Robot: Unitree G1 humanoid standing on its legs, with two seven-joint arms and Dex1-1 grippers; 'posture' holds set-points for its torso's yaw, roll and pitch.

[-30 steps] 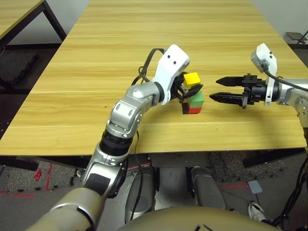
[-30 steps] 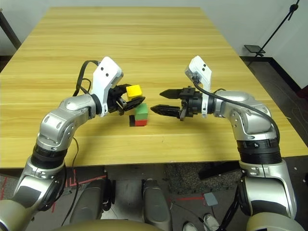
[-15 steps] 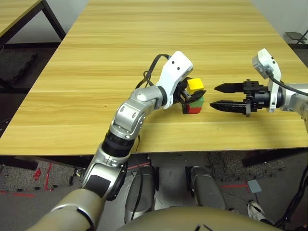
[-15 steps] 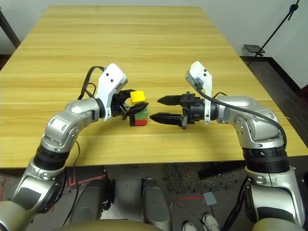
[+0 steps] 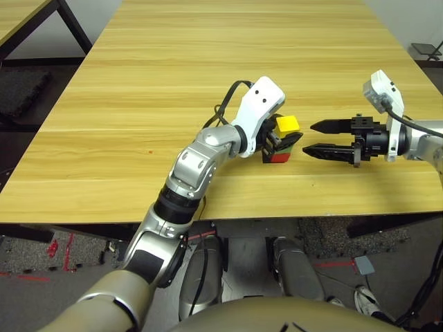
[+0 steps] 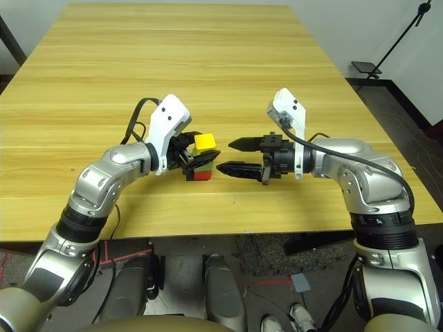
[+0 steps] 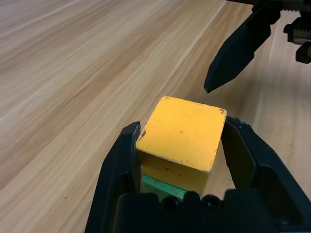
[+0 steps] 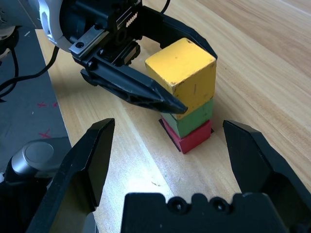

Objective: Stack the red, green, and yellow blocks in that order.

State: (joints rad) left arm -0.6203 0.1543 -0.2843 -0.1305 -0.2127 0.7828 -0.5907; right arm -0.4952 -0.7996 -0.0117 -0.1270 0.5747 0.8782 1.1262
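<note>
My left gripper is ready to let go, as the yellow block's bottom is on the green block's top in the left wrist view and the block would stand.
The red block (image 8: pixel 193 139) stands on the table with the green block (image 8: pixel 194 118) on top of it. My left gripper (image 6: pixel 205 149) is loosened around the yellow block (image 8: pixel 182 70), one black finger (image 7: pixel 121 160) on each side. The yellow block is at the top of the stack, resting on or just above the green one and shifted a little toward my right gripper. In the left wrist view a green strip (image 7: pixel 158 186) shows under the yellow block (image 7: pixel 182 136). My right gripper (image 6: pixel 224 155) is open just to the right of the stack, its fingers pointing at it without touching.
A flat black patch (image 5: pixel 266 158) lies under the red block. The wooden table (image 5: pixel 208 55) stretches far behind the stack, and its front edge (image 5: pixel 228 213) runs close below both grippers. A second table (image 5: pixel 17 21) stands at the far left.
My left gripper has carried the yellow block to the right and down, from just above the stack to on top of the green block. The right gripper has hardly moved.
</note>
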